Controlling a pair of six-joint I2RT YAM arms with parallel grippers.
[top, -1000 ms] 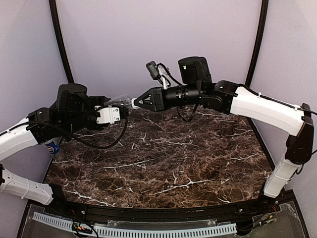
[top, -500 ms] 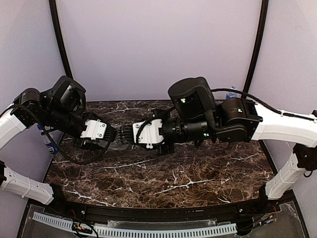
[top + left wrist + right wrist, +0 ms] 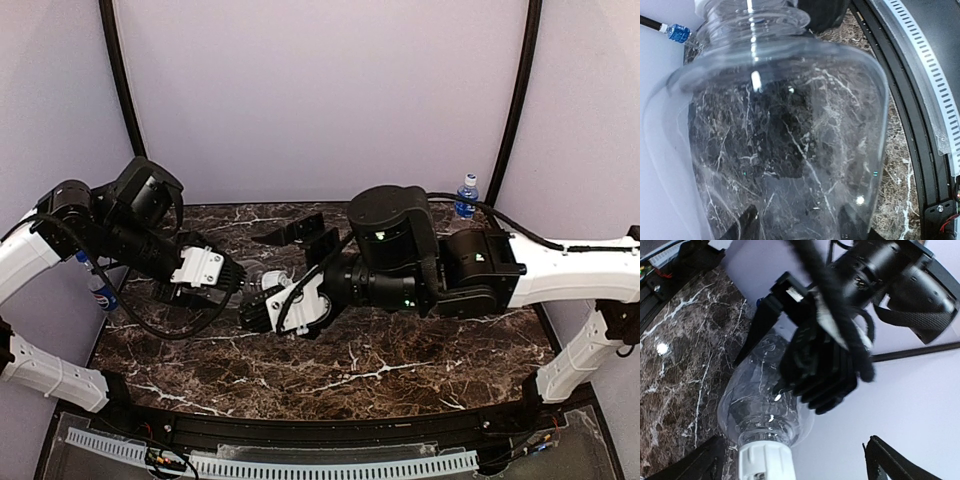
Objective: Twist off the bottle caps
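Observation:
The white cap (image 3: 267, 281) (image 3: 765, 460) needs to be unscrewed. My right gripper should grab it next by its opposite sides, end-on in line with the neck.
A plain clear bottle (image 3: 250, 283) hangs sideways above the table, and my left gripper (image 3: 225, 277) is shut on its body. Through the clear bottle (image 3: 785, 130), the left gripper (image 3: 797, 227) shows a dark finger on each side. The bottle's white cap (image 3: 765, 460) sits on the neck and points at my right gripper (image 3: 792, 450). That gripper stands wide open around the cap without touching it. From above, the white cap (image 3: 267, 281) lies between the right gripper's (image 3: 276, 274) spread fingers. A second bottle (image 3: 465, 195) with a white cap stands at the back right.
A labelled bottle (image 3: 100, 291) stands at the table's left edge behind the left arm. The dark marble table (image 3: 400, 350) has a black rail along its near edge. Both forearms meet over the table's middle, and cables loop under the left wrist.
The right gripper has opened and let go of the white cap. Over the second, both arms brought the bottle down from the back towards the middle of the table.

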